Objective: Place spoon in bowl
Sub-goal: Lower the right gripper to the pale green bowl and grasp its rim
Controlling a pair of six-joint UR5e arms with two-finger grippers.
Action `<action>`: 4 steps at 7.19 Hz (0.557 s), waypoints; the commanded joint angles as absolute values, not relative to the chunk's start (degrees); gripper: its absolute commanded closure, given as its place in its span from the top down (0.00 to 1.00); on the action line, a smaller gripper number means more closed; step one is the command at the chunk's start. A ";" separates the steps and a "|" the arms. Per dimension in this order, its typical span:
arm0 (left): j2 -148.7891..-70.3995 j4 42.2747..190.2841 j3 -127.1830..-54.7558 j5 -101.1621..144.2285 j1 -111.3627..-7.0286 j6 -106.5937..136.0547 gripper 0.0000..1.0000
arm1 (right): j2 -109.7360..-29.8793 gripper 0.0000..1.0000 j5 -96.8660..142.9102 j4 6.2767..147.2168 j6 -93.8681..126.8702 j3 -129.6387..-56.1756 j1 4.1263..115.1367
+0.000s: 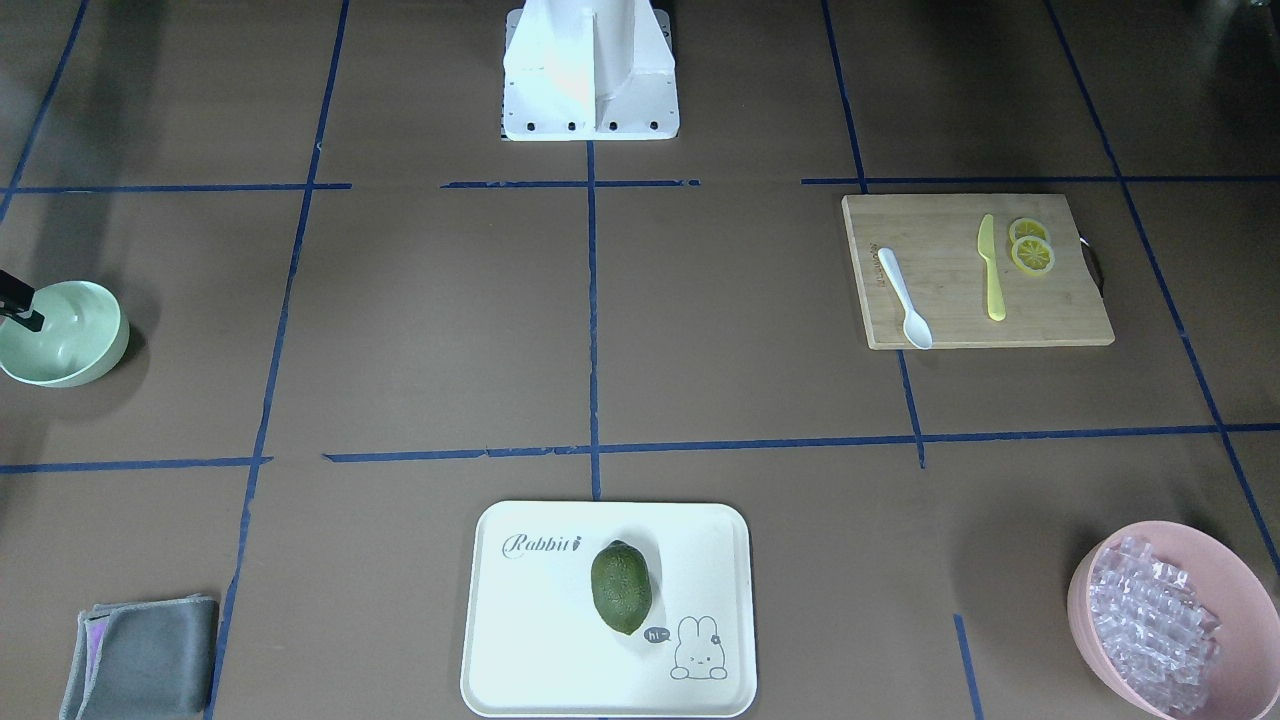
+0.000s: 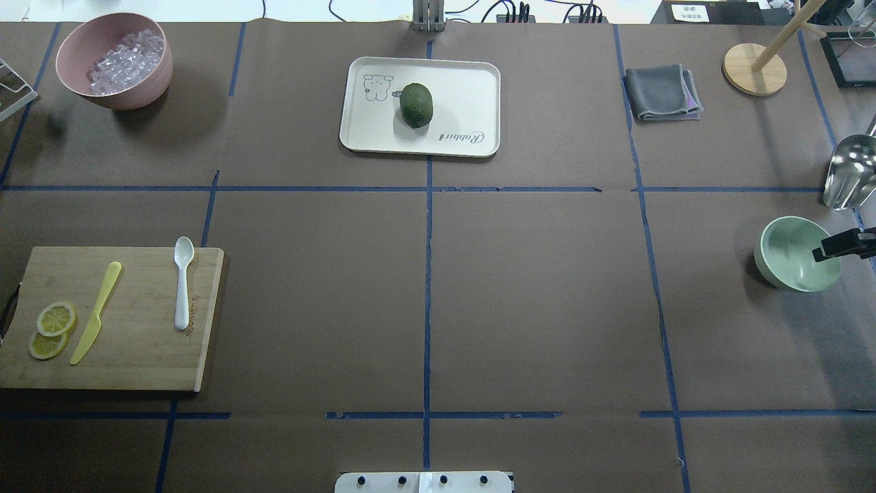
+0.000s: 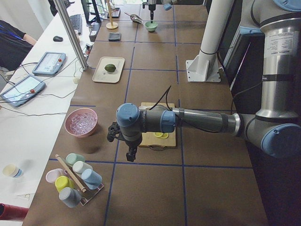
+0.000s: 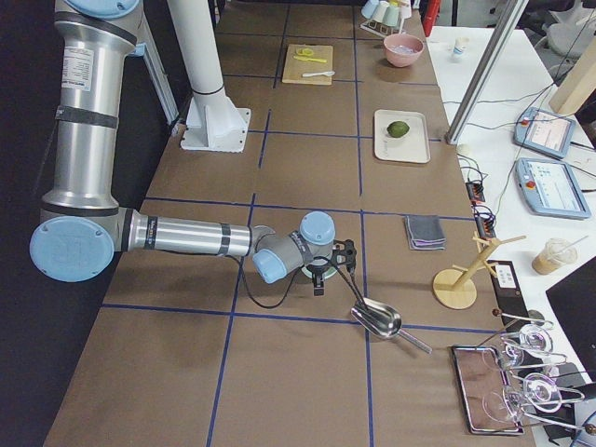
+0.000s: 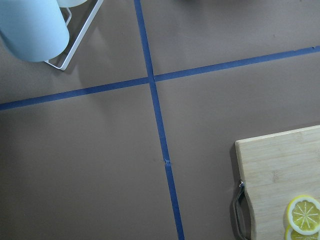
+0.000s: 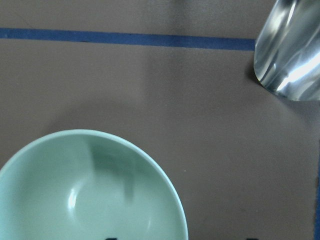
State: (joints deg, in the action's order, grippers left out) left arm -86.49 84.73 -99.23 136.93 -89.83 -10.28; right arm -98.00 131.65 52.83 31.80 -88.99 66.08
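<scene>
I will next pick up the mint-green bowl by its rim (image 1: 106,306) with my right gripper. Then I can set the bowl where the spoon (image 1: 902,294) can go in.
The white plastic spoon (image 2: 183,281) lies on the wooden cutting board (image 2: 137,356) at the table's left, next to a yellow knife (image 2: 96,311); it also shows in the front view (image 1: 905,298). The mint-green bowl (image 2: 794,257) stands empty at the far right, also in the front view (image 1: 65,340) and the right wrist view (image 6: 85,195). My right gripper (image 2: 831,250) hovers over the bowl's rim, its fingertips spread apart, empty. My left gripper (image 3: 124,143) hangs beyond the board's outer end, far from the spoon; it is open.
Lemon slices (image 2: 51,329) lie on the board. A pink bowl of clear pieces (image 2: 113,61), a white tray (image 2: 465,82) with a green fruit (image 2: 416,105), a grey cloth (image 2: 660,92) and a metal scoop (image 2: 848,171) stand along the far side and right.
</scene>
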 commanded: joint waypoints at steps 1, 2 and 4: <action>-86.48 84.73 -99.23 136.93 -89.82 -10.28 1.00 | -97.30 0.03 131.66 52.82 31.29 -89.12 65.83; -86.48 84.73 -99.23 136.93 -89.82 -10.28 1.00 | -97.29 0.00 131.75 52.82 31.20 -89.12 65.83; -86.48 84.73 -99.23 136.93 -89.82 -10.28 1.00 | -97.21 0.00 132.27 52.91 31.72 -89.73 65.83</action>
